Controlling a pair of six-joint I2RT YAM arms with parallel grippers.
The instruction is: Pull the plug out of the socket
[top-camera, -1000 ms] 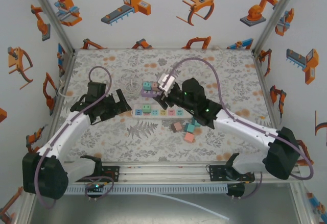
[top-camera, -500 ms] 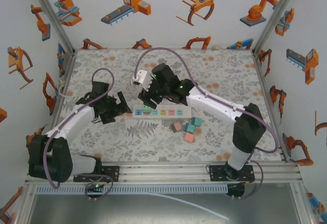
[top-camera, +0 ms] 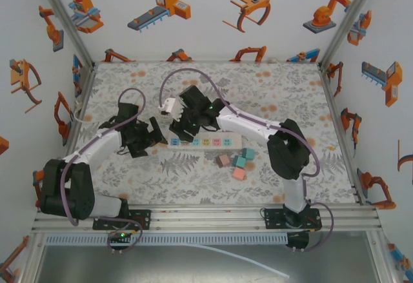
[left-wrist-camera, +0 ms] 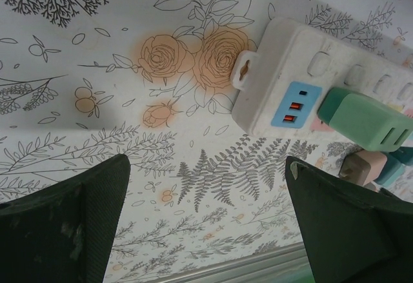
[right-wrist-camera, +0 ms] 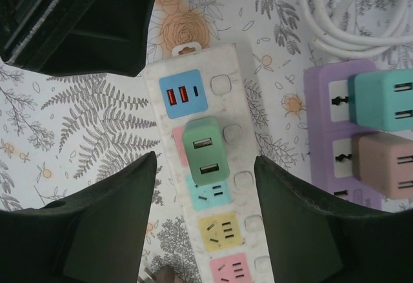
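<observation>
The green plug has to come straight off the socket, so the right gripper should next take it by its opposite long sides, facing the plug's port end.
A green plug sits in the second socket of the white power strip, just below its blue USB panel. My right gripper hangs over the strip, open, one finger on each side with a gap to the plug. In the top view it is over the left end of the strip. My left gripper is open over bare table, left of the strip's end and short of the plug. In the top view, the left gripper nearly faces the right one.
A purple socket strip lies beside the white one, carrying a teal plug and a tan plug. A white cable coils beyond it. Several loose plugs lie in front of the strip. The table's front rail is near.
My right arm has swung left along the strip and now hovers over its left end and the green plug. The left gripper has shifted only a little.
</observation>
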